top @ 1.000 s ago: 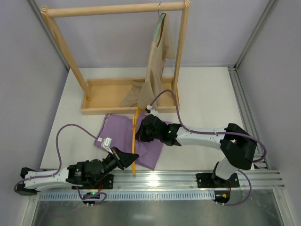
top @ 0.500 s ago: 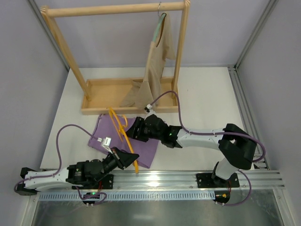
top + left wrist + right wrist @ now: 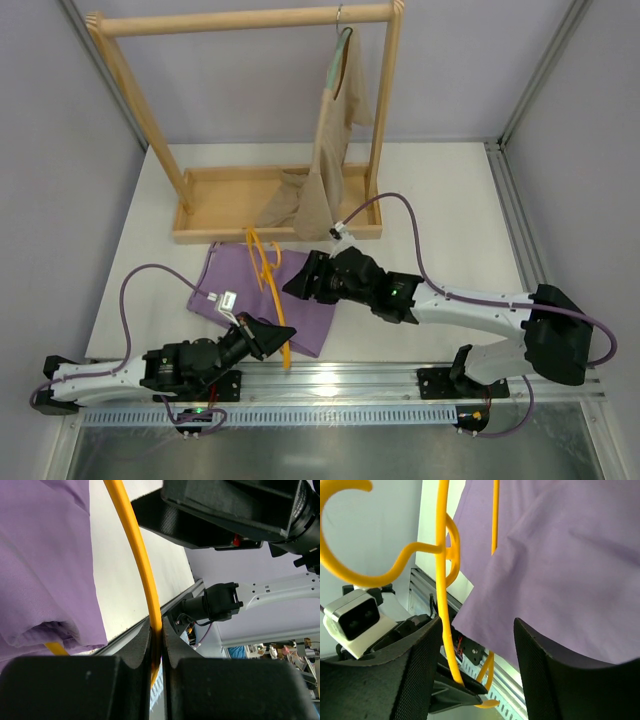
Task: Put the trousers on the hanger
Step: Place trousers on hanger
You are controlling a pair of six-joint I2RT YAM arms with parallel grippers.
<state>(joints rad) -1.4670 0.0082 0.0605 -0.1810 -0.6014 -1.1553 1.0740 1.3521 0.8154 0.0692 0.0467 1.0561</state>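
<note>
Next, my right gripper takes hold of the hanger's middle beside its hook, which leaves the bar under the trousers for placing them.
The lilac trousers lie folded on the white table in front of the rack. The orange-yellow hanger slants across them, its hook sticking up from the middle and one end toward the rack. My left gripper is shut on the hanger's near end by the table edge; in the left wrist view the orange-yellow rod runs between the pressed pads. One hanger bar slips under the trousers. My right gripper hovers open just right of the hanger, over the fabric, holding nothing.
A wooden rack with a tray base stands at the back. A beige garment hangs there on a grey-green hanger, trailing into the tray. A metal rail runs along the near table edge.
My right gripper opened, let go of the hanger and drew back to the right. The hanger swung from upright to slanted, its far end toward the rack. The left gripper kept its hold.
</note>
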